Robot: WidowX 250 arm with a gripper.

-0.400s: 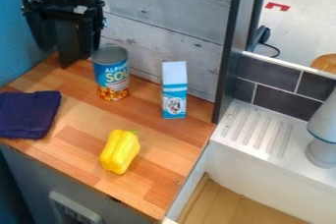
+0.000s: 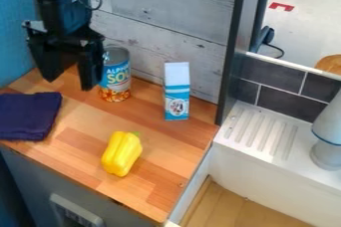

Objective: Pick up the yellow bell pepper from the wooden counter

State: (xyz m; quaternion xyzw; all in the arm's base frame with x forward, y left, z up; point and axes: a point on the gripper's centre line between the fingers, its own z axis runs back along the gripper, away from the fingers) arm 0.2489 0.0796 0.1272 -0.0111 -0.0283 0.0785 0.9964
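Note:
My gripper lifts the yellow bell pepper (image 2: pixel 122 154) off the counter by its plump body next.
The black gripper (image 2: pixel 69 82) hangs over the back left of the wooden counter, its two fingers spread apart with nothing between them. Just right of it stands an upright soup can (image 2: pixel 116 74), partly covered by the right finger. Farther right is an upright blue and white carton (image 2: pixel 177 91). A yellow bell pepper (image 2: pixel 122 154) lies toward the counter's front. At the left edge lies a folded dark purple cloth (image 2: pixel 28 116), below the gripper in the view.
The wooden counter (image 2: pixel 163 159) meets a grey plank wall (image 2: pixel 160 27) behind and a blue wall at left. A dark upright post stands at its back right corner. Beyond it are a white ridged drainboard (image 2: pixel 259 130) and a grey-white object (image 2: pixel 326 136).
The gripper has come down and forward, toward the viewer, and its fingers now stand in front of the can's left edge. The can, carton, pepper and cloth have stayed put.

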